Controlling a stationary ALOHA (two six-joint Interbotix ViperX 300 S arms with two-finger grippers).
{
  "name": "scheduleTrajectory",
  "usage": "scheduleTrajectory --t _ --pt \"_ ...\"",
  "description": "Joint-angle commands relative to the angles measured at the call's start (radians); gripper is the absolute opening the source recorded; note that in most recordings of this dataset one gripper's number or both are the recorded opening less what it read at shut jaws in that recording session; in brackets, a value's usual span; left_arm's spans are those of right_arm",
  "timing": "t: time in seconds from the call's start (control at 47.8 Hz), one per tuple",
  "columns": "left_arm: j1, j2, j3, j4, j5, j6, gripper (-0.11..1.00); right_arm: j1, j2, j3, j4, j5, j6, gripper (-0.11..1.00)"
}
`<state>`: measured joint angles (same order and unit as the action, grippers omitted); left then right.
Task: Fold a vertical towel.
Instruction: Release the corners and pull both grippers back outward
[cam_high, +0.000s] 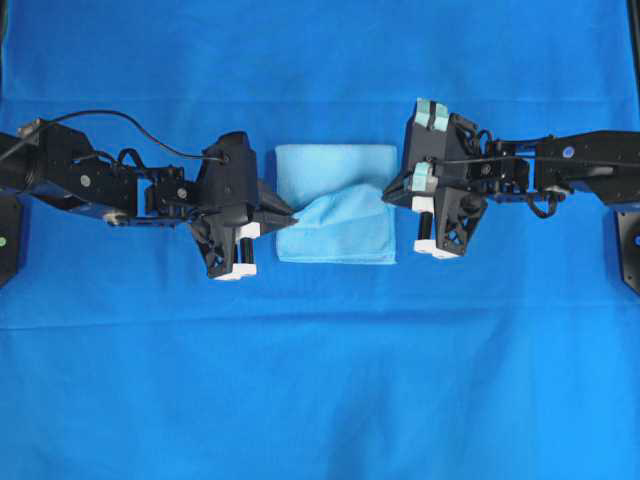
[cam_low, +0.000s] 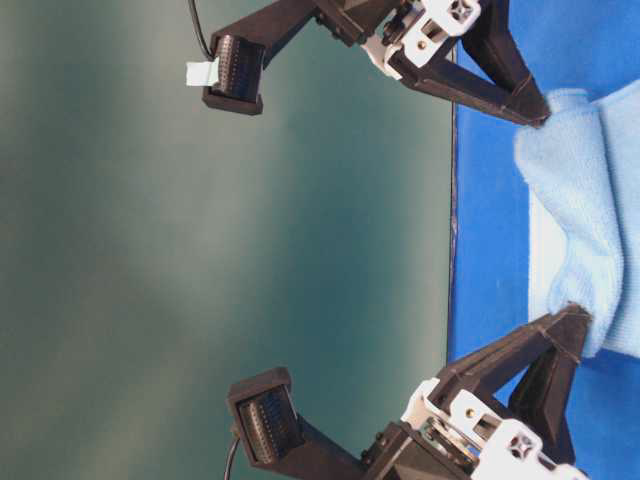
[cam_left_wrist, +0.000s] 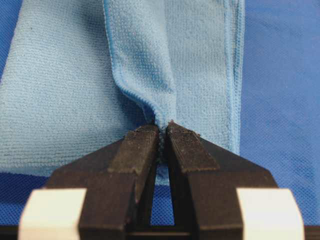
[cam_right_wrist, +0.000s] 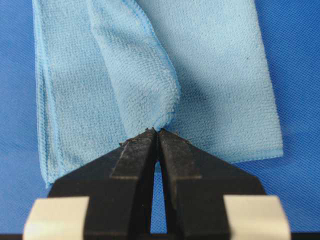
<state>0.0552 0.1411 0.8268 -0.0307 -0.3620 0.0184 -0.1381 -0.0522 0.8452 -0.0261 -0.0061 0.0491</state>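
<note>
My right gripper should keep its fingers pinched on the corner of the raised fold (cam_high: 362, 197), with the lower layer showing, until the fold lies along the towel's near edge (cam_high: 345, 262).
The towel (cam_high: 335, 205), a small pale sky-blue cloth, lies in the middle of the table, with a loose upper layer raised in a ridge across it. My left gripper (cam_high: 293, 213) is shut on the towel's left edge; in the left wrist view its tips (cam_left_wrist: 162, 127) pinch a puckered fold of the towel (cam_left_wrist: 65, 100). From the right, my right gripper (cam_high: 388, 192) is shut on the opposite edge. Its tips (cam_right_wrist: 157, 131) clamp a rolled fold of the towel (cam_right_wrist: 225, 75). The table-level view has the towel (cam_low: 580, 190) bunched between both pairs of black fingers.
A dark royal-blue table covering (cam_high: 320, 380) spreads under everything. Both black arms reach in from the sides, their bases at the left (cam_high: 10, 240) and right (cam_high: 630, 245) edges. A plain green wall (cam_low: 200, 250) stands behind the table.
</note>
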Motion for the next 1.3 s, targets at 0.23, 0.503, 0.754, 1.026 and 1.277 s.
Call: scheduleTrajectory --t 0.23,0.503,0.754,1.026,1.277 --pt "-0.057 -0.015 -0.017 0.0 -0.009 -0.018 0.22 0.089 -0.012 -0.012 0.002 -0.005 0.002 0.04" --pt "-0.14 -0.029 -0.011 0.0 0.002 -0.025 0.56 0.167 -0.02 -0.005 0.0 0.021 0.002 0.53" --pt "-0.19 -0.126 0.006 0.0 0.081 -0.058 0.55 0.224 -0.097 0.0 0.011 0.081 0.031 0.5" --pt "-0.192 -0.36 0.011 0.002 0.247 -0.063 0.55 0.224 -0.31 0.003 -0.002 0.097 0.037 0.51" --pt "-0.19 -0.598 0.02 0.0 0.353 -0.051 0.55 0.222 -0.525 -0.006 -0.026 0.164 0.035 0.51"
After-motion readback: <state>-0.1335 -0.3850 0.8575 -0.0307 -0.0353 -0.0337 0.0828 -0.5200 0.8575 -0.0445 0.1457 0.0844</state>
